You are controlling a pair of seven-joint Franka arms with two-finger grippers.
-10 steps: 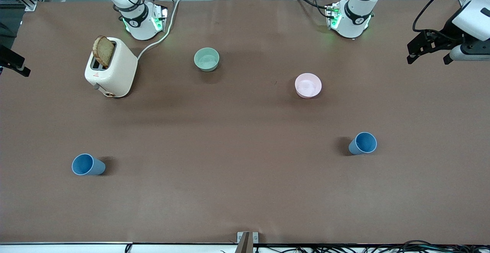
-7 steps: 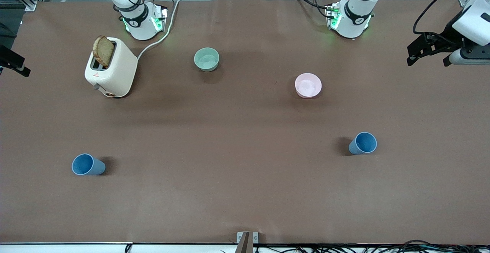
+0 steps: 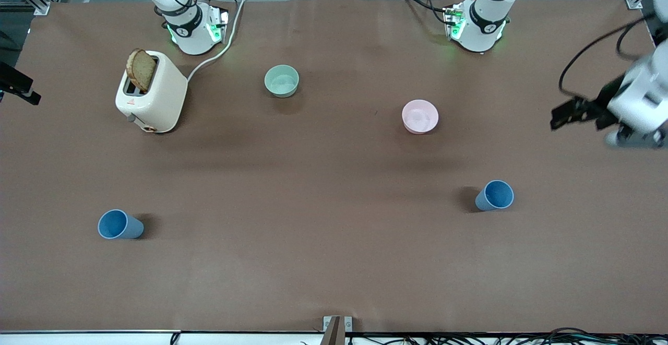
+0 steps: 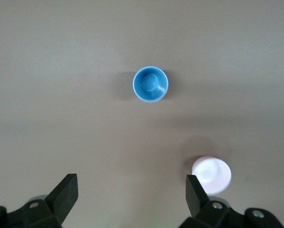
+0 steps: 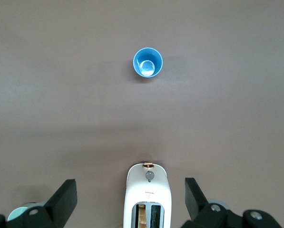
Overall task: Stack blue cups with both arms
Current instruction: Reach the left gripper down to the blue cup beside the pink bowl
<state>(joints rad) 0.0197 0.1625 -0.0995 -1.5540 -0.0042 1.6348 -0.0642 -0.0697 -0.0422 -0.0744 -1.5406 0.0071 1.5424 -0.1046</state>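
Note:
The blue cup beside the pink bowl [image 3: 420,116] is the one my left gripper will grab by its rim [image 3: 499,181], so that I can stack the blue cups.
Two blue cups stand upright and far apart on the brown table. One [image 3: 494,195] is toward the left arm's end and also shows in the left wrist view [image 4: 151,84]. The other [image 3: 119,224] is toward the right arm's end and also shows in the right wrist view [image 5: 148,62]. My left gripper [image 3: 579,119] hangs high over the table's left-arm end, open and empty [image 4: 131,185]. My right gripper [image 3: 21,88] shows only partly, at the view's edge at the right arm's end. It is high over the toaster, open and empty [image 5: 130,187].
A cream toaster [image 3: 154,94] with a bread slice [image 3: 141,69] stands near the right arm's base, its cord running to the table's edge. A pale green bowl [image 3: 282,80] and a pink bowl [image 3: 420,116] sit mid-table, farther from the front camera than the cups.
My left gripper has swung along the table's left-arm end, closer to the blue cup there. The right arm and both cups have not moved.

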